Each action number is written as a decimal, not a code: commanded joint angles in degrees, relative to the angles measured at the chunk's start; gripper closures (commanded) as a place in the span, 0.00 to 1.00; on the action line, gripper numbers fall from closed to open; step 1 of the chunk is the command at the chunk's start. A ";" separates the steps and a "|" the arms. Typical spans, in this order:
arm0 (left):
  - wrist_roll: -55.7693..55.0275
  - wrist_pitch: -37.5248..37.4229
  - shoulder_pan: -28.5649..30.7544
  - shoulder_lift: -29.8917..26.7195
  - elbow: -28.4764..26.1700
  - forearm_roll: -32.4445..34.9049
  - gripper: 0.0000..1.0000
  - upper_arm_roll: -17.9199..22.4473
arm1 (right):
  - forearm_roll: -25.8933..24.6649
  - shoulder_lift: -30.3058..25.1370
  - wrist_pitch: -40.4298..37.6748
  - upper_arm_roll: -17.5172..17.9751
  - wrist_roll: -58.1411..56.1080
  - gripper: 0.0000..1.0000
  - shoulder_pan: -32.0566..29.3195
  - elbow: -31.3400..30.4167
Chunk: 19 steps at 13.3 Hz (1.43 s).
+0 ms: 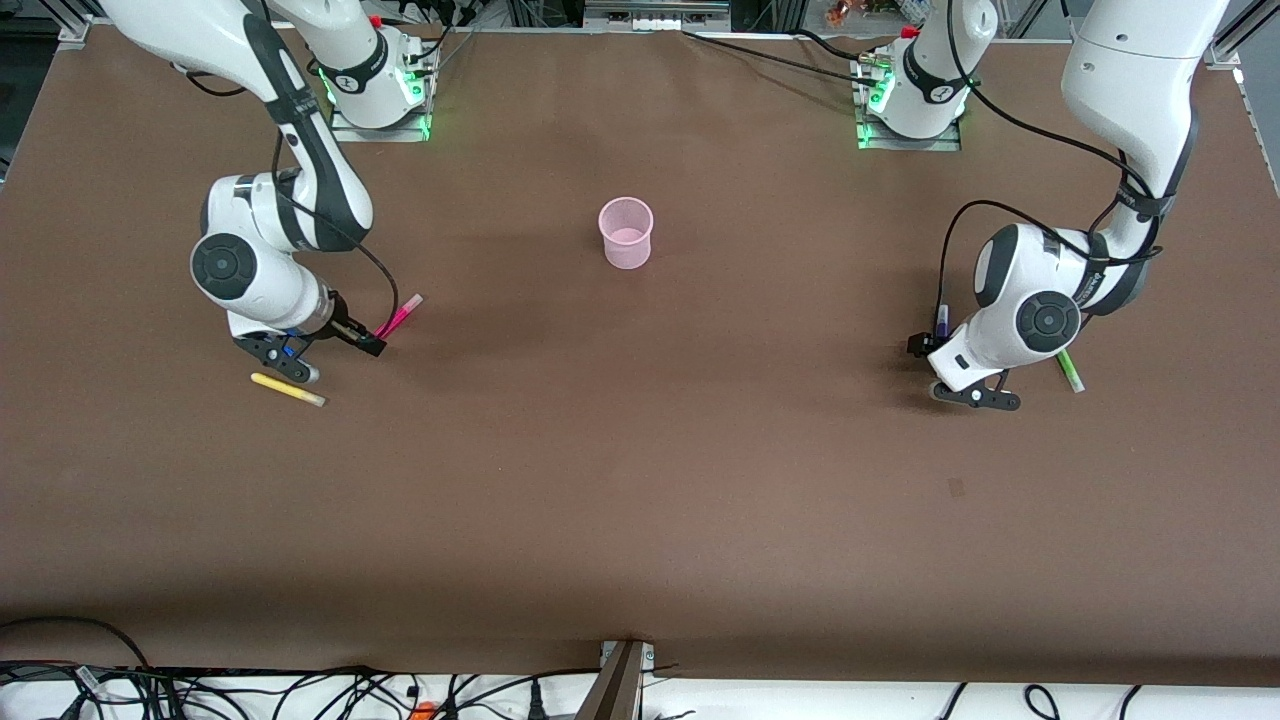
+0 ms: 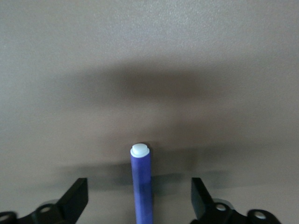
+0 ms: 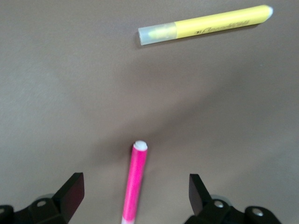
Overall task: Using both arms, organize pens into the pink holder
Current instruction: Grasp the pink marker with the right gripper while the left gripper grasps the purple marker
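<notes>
Next, the right gripper grabs the magenta pen by its body (image 3: 136, 172) beside the pen's white end. Then it puts the magenta pen into the pink holder.
The pink holder (image 1: 626, 232) stands upright mid-table, with no pen showing in it. My right gripper (image 1: 335, 352) (image 3: 135, 196) is low over the table at the right arm's end, open, with the magenta pen (image 1: 400, 317) (image 3: 134, 182) lying between its spread fingers, untouched. The yellow pen (image 1: 288, 389) (image 3: 205, 24) lies nearer the front camera than that gripper. My left gripper (image 1: 948, 374) (image 2: 139, 198) is low at the left arm's end, open, with the purple pen (image 1: 942, 320) (image 2: 141, 186) between its fingers. The green pen (image 1: 1070, 370) lies beside the left hand, partly hidden by it.
The brown table (image 1: 640, 480) is bare from the holder down to its front edge. Cables and a bracket (image 1: 622, 680) lie along that front edge. The arm bases (image 1: 375, 90) stand at the table's back.
</notes>
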 commanded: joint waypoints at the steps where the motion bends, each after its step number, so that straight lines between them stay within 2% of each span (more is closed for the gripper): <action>1: 0.86 0.18 0.25 0.43 1.05 1.52 0.35 -0.19 | 1.12 2.35 3.01 -0.09 2.80 0.01 0.21 -0.06; 5: 0.86 0.27 0.25 0.70 1.31 1.52 0.82 -0.19 | 1.12 4.28 4.76 0.00 6.32 0.02 1.53 0.03; 6: 0.86 0.27 0.16 0.79 1.31 1.52 0.87 -0.19 | 1.12 4.28 4.85 0.00 6.67 0.02 1.61 -0.05; 8: 0.86 0.27 0.16 1.14 1.40 1.52 1.00 -0.10 | 1.12 5.51 6.08 0.00 6.67 0.13 1.61 -0.05; 9: 0.95 0.18 0.16 1.05 1.40 1.52 1.00 -0.19 | 1.12 5.95 6.78 0.00 6.67 0.22 1.53 -0.14; 10: 1.04 -0.34 0.07 0.36 1.58 1.52 1.00 -0.54 | 1.12 6.13 6.70 0.00 6.67 0.38 1.53 -0.14; 12: 0.86 -0.96 -0.54 -2.36 2.36 1.52 1.00 -0.81 | 1.12 5.69 6.26 0.00 6.59 0.88 1.53 -0.05; 13: 1.38 -2.62 -0.45 -3.85 3.41 1.52 1.00 -2.20 | 1.12 5.52 6.09 0.00 6.50 1.00 1.61 -0.05; 16: 5.25 -15.15 0.07 -6.77 11.12 -1.10 1.00 -8.08 | 1.12 3.68 3.47 0.00 6.32 1.00 1.53 0.38; 18: 5.61 -26.05 -0.01 -6.42 17.72 -8.46 1.00 -12.83 | 1.12 1.13 -0.66 0.00 6.24 1.00 1.53 1.17; 19: 6.57 -28.36 -0.54 -6.33 20.01 -10.85 1.00 -14.59 | 1.03 -0.53 -4.07 0.18 6.24 1.00 1.61 2.31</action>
